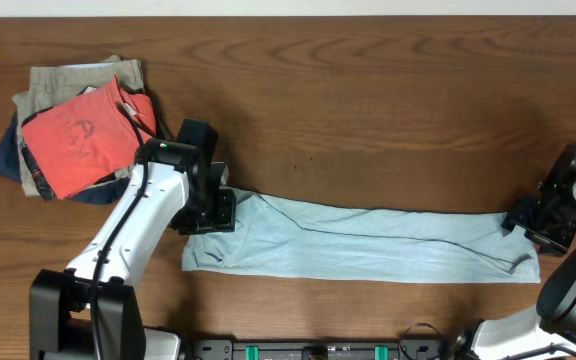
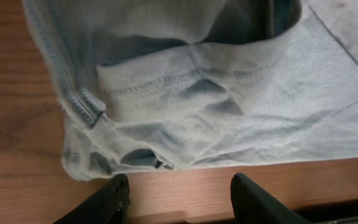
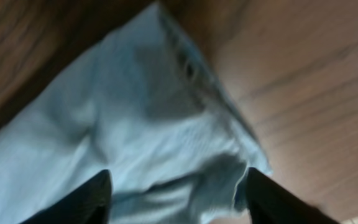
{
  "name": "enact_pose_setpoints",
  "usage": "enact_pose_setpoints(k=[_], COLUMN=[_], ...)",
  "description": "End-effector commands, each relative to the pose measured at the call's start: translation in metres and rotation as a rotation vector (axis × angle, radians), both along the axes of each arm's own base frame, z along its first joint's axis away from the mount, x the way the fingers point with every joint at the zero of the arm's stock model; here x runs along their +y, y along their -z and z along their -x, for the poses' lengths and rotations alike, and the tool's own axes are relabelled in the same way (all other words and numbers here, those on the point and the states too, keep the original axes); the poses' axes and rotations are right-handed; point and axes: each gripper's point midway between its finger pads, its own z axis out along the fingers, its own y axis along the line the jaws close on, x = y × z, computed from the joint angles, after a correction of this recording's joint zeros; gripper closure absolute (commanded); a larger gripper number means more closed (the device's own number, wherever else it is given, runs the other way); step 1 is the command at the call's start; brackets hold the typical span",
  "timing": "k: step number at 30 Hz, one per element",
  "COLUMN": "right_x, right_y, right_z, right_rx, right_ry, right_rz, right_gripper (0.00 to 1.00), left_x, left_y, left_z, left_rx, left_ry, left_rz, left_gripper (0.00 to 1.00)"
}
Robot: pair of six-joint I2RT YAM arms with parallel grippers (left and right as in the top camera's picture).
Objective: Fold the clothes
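Note:
My right gripper should next take the pale light-blue garment [image 1: 368, 245] by the garment's end edge under the gripper's fingers. Then that end can be folded over onto the garment.
The pale light-blue garment [image 1: 368, 245] lies on the wooden table as a long wrinkled strip, stretched from left to right. My left gripper [image 1: 213, 210] is at its left end. In the left wrist view the fingers [image 2: 179, 183] are open with bare wood between them, and the stitched hem of the garment [image 2: 229, 93] lies just past the fingertips. My right gripper [image 1: 528, 225] is at the strip's right end. In the right wrist view its fingers [image 3: 179, 180] are spread open over the cloth [image 3: 123, 106], holding nothing.
A pile of folded garments sits at the back left: a red-orange printed T-shirt [image 1: 78, 135] on top of khaki [image 1: 68, 80] and navy [image 1: 6, 155] pieces. The arm bases [image 1: 318, 350] stand at the table's front edge.

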Motion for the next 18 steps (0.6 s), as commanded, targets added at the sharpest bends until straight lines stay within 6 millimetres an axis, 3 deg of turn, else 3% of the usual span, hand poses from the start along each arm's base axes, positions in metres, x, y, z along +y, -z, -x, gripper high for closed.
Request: enact_pose_setpoints(k=[1, 14, 17, 18], right_x=[-0.006, 0.006, 0.01, 0.011], right_y=[0.007, 0.047, 0.049, 0.049], right_z=[0.005, 0.014, 0.007, 0.003], right_rx=[0.003, -0.045, -0.084, -0.103], right_ry=[0.001, -0.051, -0.062, -0.061], right_rz=[0.024, 0.005, -0.019, -0.027], right_gripper=[0.29, 0.34, 0.46, 0.59], left_x=[0.005, 0.005, 0.005, 0.005], left_y=[0.003, 0.003, 0.003, 0.003], left_z=[0.0, 0.0, 0.0, 0.0], left_rx=[0.001, 0.001, 0.002, 0.002], left_ry=[-0.001, -0.001, -0.001, -0.001], left_rz=[-0.024, -0.024, -0.024, -0.024], left_gripper=[0.46, 0.45, 0.46, 0.46])
